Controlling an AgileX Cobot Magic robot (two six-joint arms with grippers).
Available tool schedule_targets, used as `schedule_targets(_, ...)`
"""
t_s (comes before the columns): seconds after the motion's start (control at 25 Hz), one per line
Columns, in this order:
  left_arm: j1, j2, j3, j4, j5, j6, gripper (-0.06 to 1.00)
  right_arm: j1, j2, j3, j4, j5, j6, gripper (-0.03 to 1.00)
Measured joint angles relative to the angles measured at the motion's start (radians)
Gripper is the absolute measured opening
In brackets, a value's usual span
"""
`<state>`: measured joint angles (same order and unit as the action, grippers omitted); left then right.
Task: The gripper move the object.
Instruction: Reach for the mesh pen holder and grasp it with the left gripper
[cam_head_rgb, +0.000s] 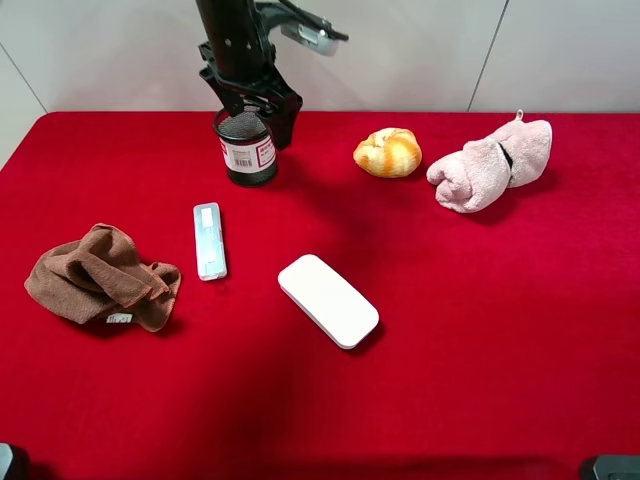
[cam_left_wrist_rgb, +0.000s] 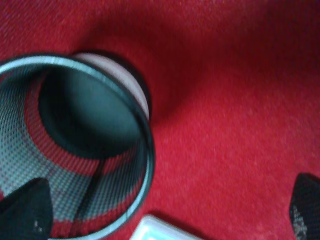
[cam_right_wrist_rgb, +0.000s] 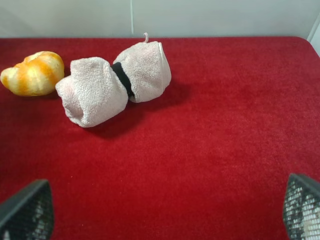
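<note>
My left gripper grabs the black wire-mesh pen cup (cam_head_rgb: 248, 150) by its rim and side (cam_head_rgb: 262, 128) next, to move it.
The black wire-mesh pen cup (cam_head_rgb: 248, 150) with a white and red barcode label stands upright at the back of the red table, left of centre. My left gripper (cam_head_rgb: 255, 105) hangs open right above it. In the left wrist view the cup's open mouth (cam_left_wrist_rgb: 85, 115) lies below the gripper (cam_left_wrist_rgb: 165, 210). One fingertip (cam_left_wrist_rgb: 25, 210) is over the cup's inside and the other (cam_left_wrist_rgb: 305, 205) is outside over the cloth, so the cup wall stands between the jaws. My right gripper (cam_right_wrist_rgb: 163, 207) is open and empty over bare red cloth.
A slim white stick-shaped device (cam_head_rgb: 209, 240) and a white flat oblong case (cam_head_rgb: 328, 300) lie in front of the cup. A brown cloth (cam_head_rgb: 100, 278) lies at the left. A croissant (cam_head_rgb: 388, 152) and a rolled pink towel (cam_head_rgb: 490, 165) lie at the back right.
</note>
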<state>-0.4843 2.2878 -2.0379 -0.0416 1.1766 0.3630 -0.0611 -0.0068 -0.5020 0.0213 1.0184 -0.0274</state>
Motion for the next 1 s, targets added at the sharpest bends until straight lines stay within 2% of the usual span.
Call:
schedule_targets(0.44, -0.008, 0.1, -0.027, 0.032, -0.01, 0.045, 0.93, 0.0, 0.0, 0.0, 0.0, 0.0, 0.0, 0.69)
schedule_targets(0.72, -0.008, 0.144, -0.027, 0.042, -0.025, 0.051, 0.9, 0.0, 0.0, 0.0, 0.0, 0.0, 0.0, 0.69)
schedule_targets(0.88, -0.008, 0.155, -0.027, 0.042, -0.031, 0.052, 0.82, 0.0, 0.0, 0.0, 0.0, 0.0, 0.0, 0.69)
schedule_targets(1.0, -0.008, 0.158, -0.027, 0.042, -0.049, 0.052, 0.71, 0.0, 0.0, 0.0, 0.0, 0.0, 0.0, 0.69)
